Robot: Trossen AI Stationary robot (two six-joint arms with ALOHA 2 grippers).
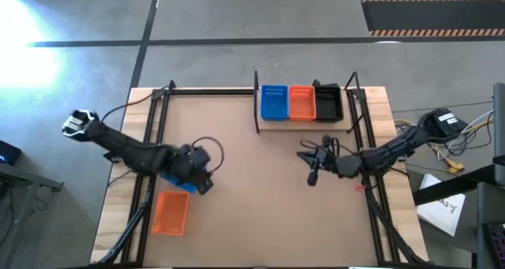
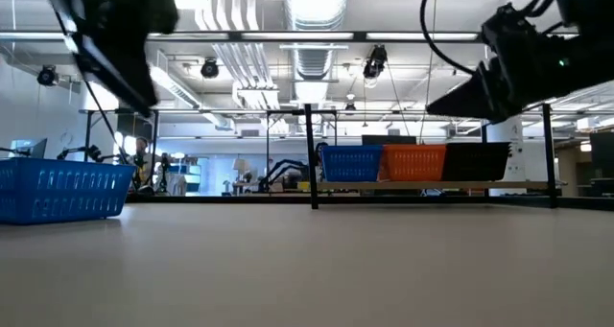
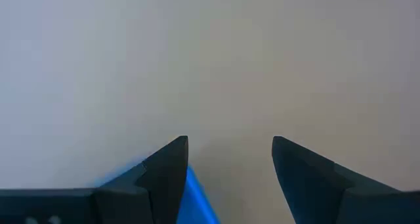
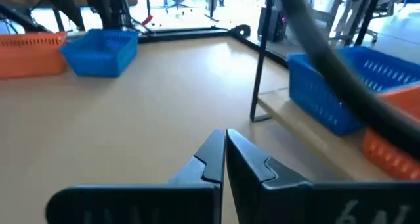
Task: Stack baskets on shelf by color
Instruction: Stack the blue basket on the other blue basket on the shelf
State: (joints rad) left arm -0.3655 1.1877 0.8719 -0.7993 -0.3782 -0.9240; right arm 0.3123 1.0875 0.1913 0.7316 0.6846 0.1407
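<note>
My left gripper grips the loose blue basket by its side's rim next, to stack it on the shelf's blue basket.
The shelf stands at the table's far side and carries blue, orange and black baskets side by side. Another blue basket sits on the table's left part, with an orange basket nearer the front edge. My left gripper is open and hovers over the loose blue basket, raised clear of it in the low view. My right gripper is shut, empty, and held above the table in front of the shelf.
Black metal frame rails run along the table's left and right sides. A black upright post marks the shelf's left end. Bare tabletop lies between the two arms. Cables trail off the table's right side.
</note>
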